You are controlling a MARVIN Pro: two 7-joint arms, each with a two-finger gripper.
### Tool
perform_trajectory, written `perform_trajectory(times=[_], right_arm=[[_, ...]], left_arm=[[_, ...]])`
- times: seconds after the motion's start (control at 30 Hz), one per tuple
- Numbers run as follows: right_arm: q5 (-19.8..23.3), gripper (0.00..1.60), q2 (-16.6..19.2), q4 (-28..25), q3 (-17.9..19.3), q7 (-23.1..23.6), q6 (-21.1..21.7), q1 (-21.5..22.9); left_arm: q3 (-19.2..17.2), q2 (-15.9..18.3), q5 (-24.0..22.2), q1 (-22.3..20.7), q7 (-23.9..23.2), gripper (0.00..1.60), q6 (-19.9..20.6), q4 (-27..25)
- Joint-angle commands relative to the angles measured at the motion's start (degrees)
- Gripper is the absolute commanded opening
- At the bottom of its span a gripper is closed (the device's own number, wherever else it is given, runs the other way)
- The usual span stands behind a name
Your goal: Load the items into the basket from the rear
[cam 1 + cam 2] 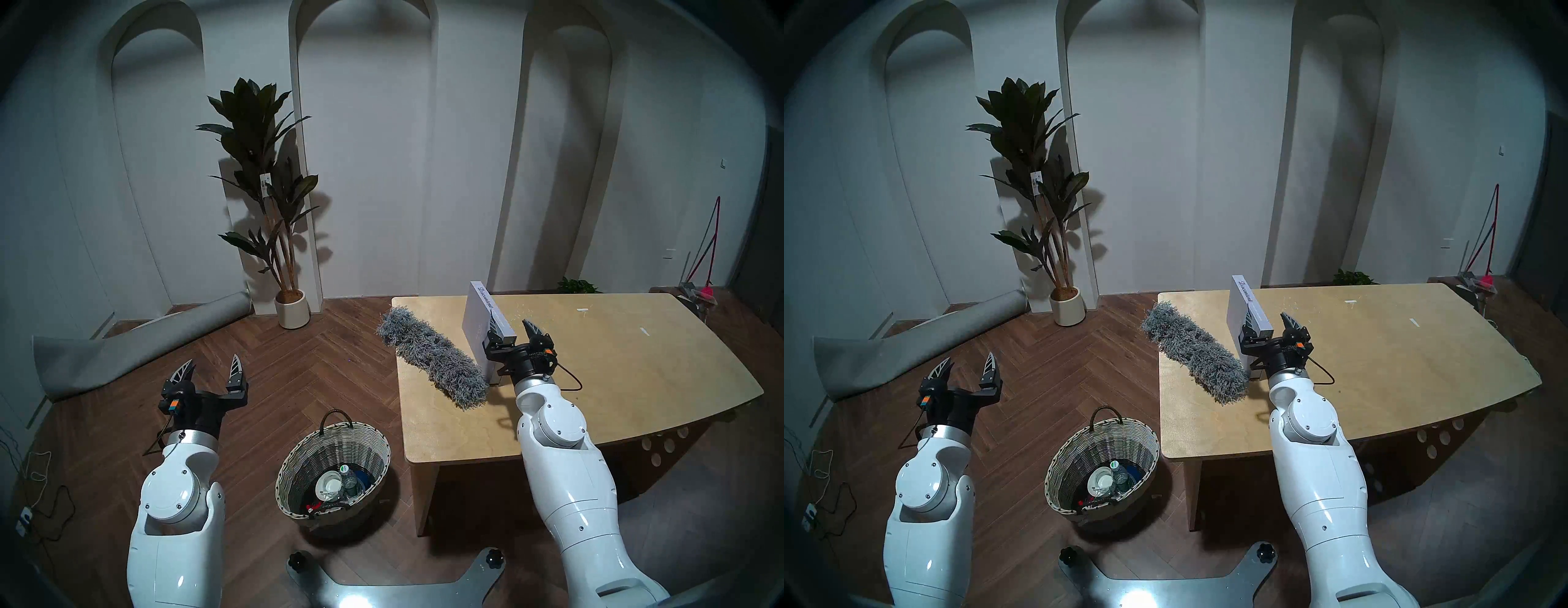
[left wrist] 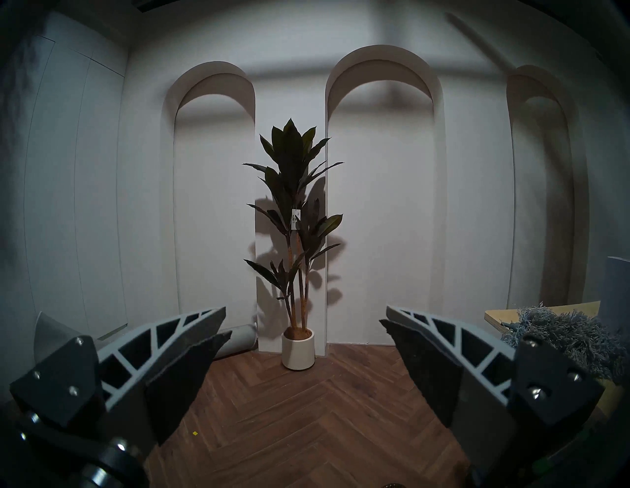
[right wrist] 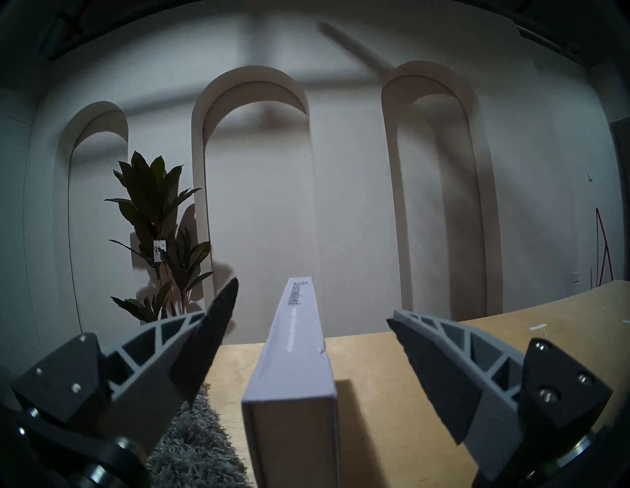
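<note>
My right gripper is not ready to close on the book yet and should go a little lower first: the book's near end is between its open fingers but still sits low there.
A grey-lavender book (image 1: 478,316) stands on edge on the wooden table (image 1: 615,373), spine up. My right gripper (image 1: 511,329) is open with its fingers either side of the book's near end, not touching it; the right wrist view shows the book (image 3: 300,344) between the fingers. A shaggy grey duster head (image 1: 432,361) lies left of the book, overhanging the table's left edge. The wicker basket (image 1: 297,456) stands on the floor with the clear bottle (image 1: 348,477) inside. My left gripper (image 1: 210,369) is open and empty over the floor.
A potted plant (image 1: 290,308) in a white pot stands by the back wall. A rolled grey mat (image 1: 127,339) lies on the floor at the left. The basket also holds a white dish (image 1: 329,484) and small dark things. Cables lie at the far left.
</note>
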Motion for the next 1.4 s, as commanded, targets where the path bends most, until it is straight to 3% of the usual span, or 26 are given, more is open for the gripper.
perform_trajectory(times=[0.0, 0.4, 0.43, 0.47, 0.53, 0.6, 0.63, 0.67, 1.0, 1.37], right_arm=[[-1.48, 1.60, -0.82, 2.90, -0.63, -1.51, -3.05, 3.78], [-4.01, 1.60, -1.33, 8.58, -1.97, -4.10, -6.51, 6.08], [-4.15, 1.41, -1.32, 8.97, -2.02, -4.25, -6.80, 6.22], [-4.35, 1.33, -1.36, 9.21, -2.04, -4.56, -7.07, 6.29], [-4.57, 0.81, -1.34, 9.59, -2.06, -4.87, -7.49, 6.41], [-4.71, 0.50, -1.26, 9.84, -2.02, -5.13, -7.88, 6.46], [-4.84, 0.10, -1.20, 9.94, -2.01, -5.31, -8.12, 6.45], [-4.81, 0.00, -1.08, 9.81, -1.91, -5.34, -8.23, 6.36], [-4.85, 0.00, 0.17, 2.22, -1.36, -4.74, -8.47, 6.07], [0.80, 0.00, -3.57, -4.28, -4.31, -0.16, -8.35, 8.23]], left_arm=[[-0.05, 0.36, -0.29, -0.37, -0.54, 1.60, -0.49, -1.82], [-0.65, 0.45, -0.43, -0.60, -1.07, 1.60, -0.37, -1.80], [-0.68, 0.44, -0.45, -0.63, -1.12, 1.60, -0.38, -1.77], [-0.71, 0.43, -0.49, -0.67, -1.18, 1.60, -0.40, -1.72], [-0.75, 0.46, -0.52, -0.75, -1.30, 1.60, -0.41, -1.63], [-0.81, 0.48, -0.58, -0.83, -1.39, 1.60, -0.39, -1.56], [-0.83, 0.48, -0.61, -0.86, -1.43, 1.60, -0.39, -1.53], [-0.87, 0.47, -0.69, -0.90, -1.48, 1.60, -0.39, -1.50], [-1.30, 0.23, -0.83, -1.04, -1.28, 1.60, -0.43, -1.22], [-4.39, 0.31, -1.39, -2.07, 1.08, 1.60, -0.55, -1.11]])
